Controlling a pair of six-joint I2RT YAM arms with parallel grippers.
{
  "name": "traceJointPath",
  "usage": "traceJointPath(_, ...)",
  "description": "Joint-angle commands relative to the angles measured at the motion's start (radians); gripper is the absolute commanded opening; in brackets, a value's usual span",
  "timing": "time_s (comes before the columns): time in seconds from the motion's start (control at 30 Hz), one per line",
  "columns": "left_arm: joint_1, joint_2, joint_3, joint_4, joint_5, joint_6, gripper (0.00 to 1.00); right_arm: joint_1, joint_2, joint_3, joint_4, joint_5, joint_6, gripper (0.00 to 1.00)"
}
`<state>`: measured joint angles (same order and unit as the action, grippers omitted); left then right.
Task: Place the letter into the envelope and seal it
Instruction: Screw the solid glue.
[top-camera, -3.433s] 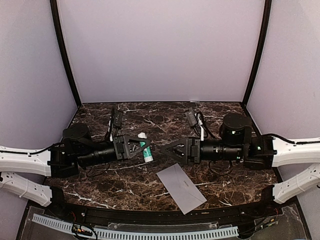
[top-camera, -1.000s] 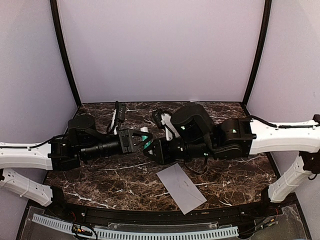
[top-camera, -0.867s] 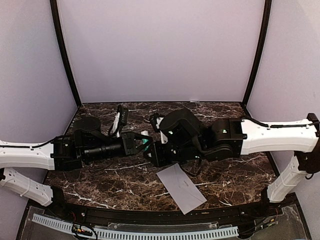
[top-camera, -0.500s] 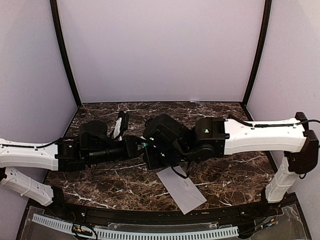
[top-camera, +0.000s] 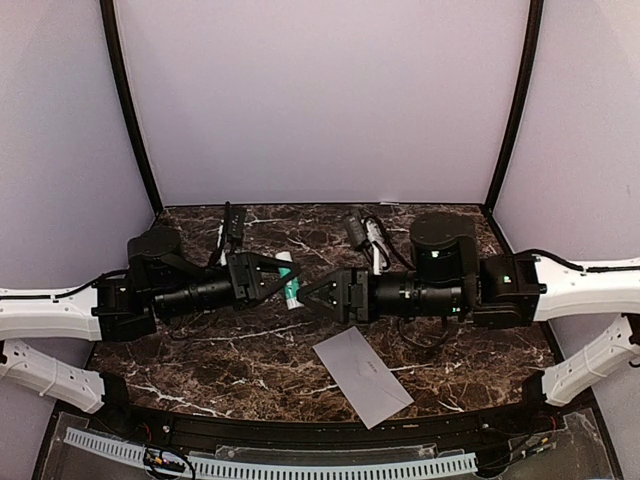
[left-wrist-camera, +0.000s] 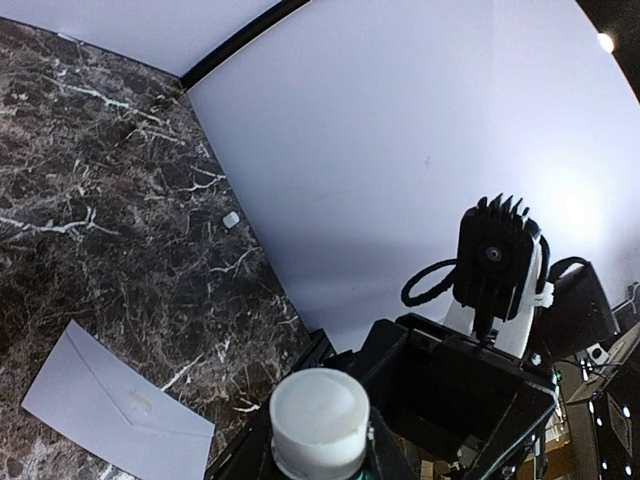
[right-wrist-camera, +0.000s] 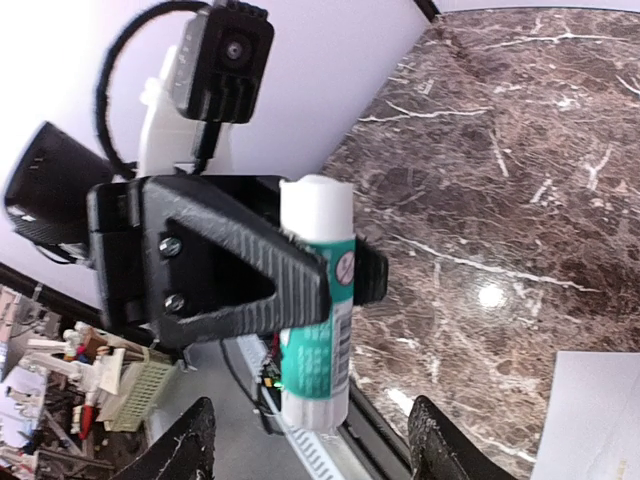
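Note:
I need to grab the glue stick by its lower white end (top-camera: 293, 303) (right-wrist-camera: 314, 411) with my right gripper next, to twist it for sealing. My left gripper holds the glue stick's middle.
A green-and-white glue stick (top-camera: 290, 285) hangs above the table with my left gripper (top-camera: 284, 282) shut on its middle. In the right wrist view the glue stick (right-wrist-camera: 320, 300) stands upright between the left gripper's black ribbed fingers (right-wrist-camera: 240, 265). My right gripper (top-camera: 306, 292) faces it from the right, open and a short way off, with nothing between its fingertips (right-wrist-camera: 192, 442). The grey envelope (top-camera: 361, 375) lies flat near the table's front edge, below the right gripper. The letter is out of view.
The dark marble table (top-camera: 200, 360) has pale walls at the back and both sides. A ribbed white strip (top-camera: 270, 465) runs along the front edge. A small white scrap (left-wrist-camera: 231, 219) lies near the wall.
My right arm, which was twisted over close against the glue stick, has drawn back to the right and its jaws have opened. The left gripper keeps hold of the glue stick.

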<state>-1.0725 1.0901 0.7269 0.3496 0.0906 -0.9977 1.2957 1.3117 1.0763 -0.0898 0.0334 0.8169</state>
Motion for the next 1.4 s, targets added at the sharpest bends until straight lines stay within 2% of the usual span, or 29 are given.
traceJointPath(0.0, 0.025, -0.072, -0.035, 0.144, 0.102, 0.033, 0.0, -0.023, -0.117, -0.083, 0.246, -0.162, -0.038, 0.68)
traceJointPath(0.13, 0.029, -0.089, -0.048, 0.272, 0.221, 0.071, 0.0, -0.037, -0.187, -0.173, 0.401, -0.246, -0.051, 0.77)
traceJointPath(0.23, 0.029, -0.085, -0.049, 0.357, 0.319, 0.084, 0.0, -0.037, -0.195, -0.217, 0.522, -0.309, -0.052, 0.79)
traceJointPath(0.33, 0.029, -0.075, -0.045, 0.441, 0.374, 0.085, 0.0, -0.034, -0.16, -0.205, 0.565, -0.352, -0.047, 0.75)
traceJointPath(0.6, 0.029, -0.057, -0.043, 0.49, 0.41, 0.08, 0.0, 0.002, -0.036, -0.116, 0.607, -0.409, -0.057, 0.67)
traceJointPath(0.93, 0.029, -0.052, -0.046, 0.502, 0.417, 0.074, 0.0, 0.013, 0.032, -0.098, 0.693, -0.43, -0.028, 0.44)
traceJointPath(1.2, 0.029, -0.047, -0.042, 0.499, 0.422, 0.079, 0.0, 0.013, 0.031, -0.103, 0.691, -0.42, -0.028, 0.21)
traceJointPath(1.37, 0.029, -0.049, -0.046, 0.495, 0.417, 0.083, 0.0, 0.014, 0.028, -0.106, 0.68, -0.41, -0.029, 0.12)
